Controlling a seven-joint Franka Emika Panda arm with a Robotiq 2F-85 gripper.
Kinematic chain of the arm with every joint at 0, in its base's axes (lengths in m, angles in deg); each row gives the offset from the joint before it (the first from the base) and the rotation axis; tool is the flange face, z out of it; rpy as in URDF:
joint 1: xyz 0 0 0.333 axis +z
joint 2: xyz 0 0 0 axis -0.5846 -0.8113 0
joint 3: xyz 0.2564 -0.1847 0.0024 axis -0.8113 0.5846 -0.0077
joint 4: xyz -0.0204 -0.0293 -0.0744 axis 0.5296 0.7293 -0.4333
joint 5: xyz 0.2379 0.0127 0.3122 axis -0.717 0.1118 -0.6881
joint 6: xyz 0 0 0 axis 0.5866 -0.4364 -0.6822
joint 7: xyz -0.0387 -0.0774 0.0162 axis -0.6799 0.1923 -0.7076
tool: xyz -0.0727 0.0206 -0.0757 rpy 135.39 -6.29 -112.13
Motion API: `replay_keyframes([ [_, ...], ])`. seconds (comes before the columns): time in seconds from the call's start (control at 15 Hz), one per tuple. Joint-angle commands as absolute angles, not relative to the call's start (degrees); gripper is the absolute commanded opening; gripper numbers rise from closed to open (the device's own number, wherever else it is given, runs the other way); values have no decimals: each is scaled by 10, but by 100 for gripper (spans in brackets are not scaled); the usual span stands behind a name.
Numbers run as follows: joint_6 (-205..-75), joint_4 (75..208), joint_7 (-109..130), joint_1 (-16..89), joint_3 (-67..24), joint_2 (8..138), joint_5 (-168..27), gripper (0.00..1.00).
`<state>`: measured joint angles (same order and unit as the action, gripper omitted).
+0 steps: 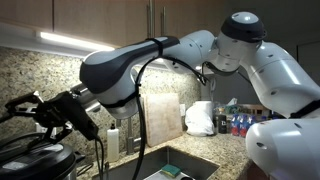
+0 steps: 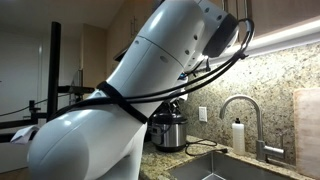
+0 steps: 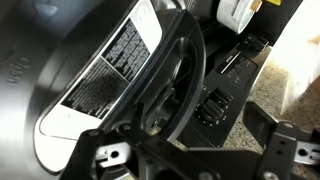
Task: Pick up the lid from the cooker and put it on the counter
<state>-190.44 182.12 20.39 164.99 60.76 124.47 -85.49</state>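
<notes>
My gripper needs to move toward the handle's widest curve (image 3: 195,78) first. It is still ahead of my fingers, so they would miss it if I closed now.
The black lid (image 3: 60,50) sits on the cooker, with a white label and an arched black top handle (image 3: 185,70). The cooker's dark control panel (image 3: 225,95) and the speckled counter (image 3: 295,85) show to the right. My gripper (image 3: 200,135) is open just above the lid, one finger on each side of the handle, not touching it. In an exterior view the gripper (image 1: 30,108) hovers over the lid (image 1: 35,152) at the bottom left. In an exterior view the steel cooker (image 2: 170,135) stands on the counter (image 2: 160,160); the arm hides the gripper there.
A steel sink (image 1: 175,165) lies beside the cooker, with a faucet (image 2: 235,105) and a soap bottle (image 2: 238,135). A cutting board (image 1: 160,115) leans on the backsplash. A white bag (image 1: 200,118) and bottles (image 1: 235,122) stand farther along.
</notes>
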Motion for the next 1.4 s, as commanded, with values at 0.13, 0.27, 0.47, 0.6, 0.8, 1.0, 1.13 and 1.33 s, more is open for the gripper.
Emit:
replay_keyframes([
  [0.13, -1894, 1818, 190, 1648, 602, 1218, -879, 100],
  [0.27, -1896, 1814, 195, 1657, 611, 1202, -886, 100],
  [0.47, -1923, 1805, 184, 1684, 640, 1216, -879, 100],
  [0.6, -1944, 1792, 175, 1714, 669, 1233, -870, 100],
  [0.8, -1946, 1775, 153, 1751, 698, 1269, -846, 100],
  [1.0, -1931, 1772, 138, 1750, 689, 1269, -829, 71],
  [1.13, -1924, 1775, 126, 1741, 684, 1256, -824, 61],
  [1.33, -1891, 1769, 115, 1730, 669, 1261, -820, 40],
])
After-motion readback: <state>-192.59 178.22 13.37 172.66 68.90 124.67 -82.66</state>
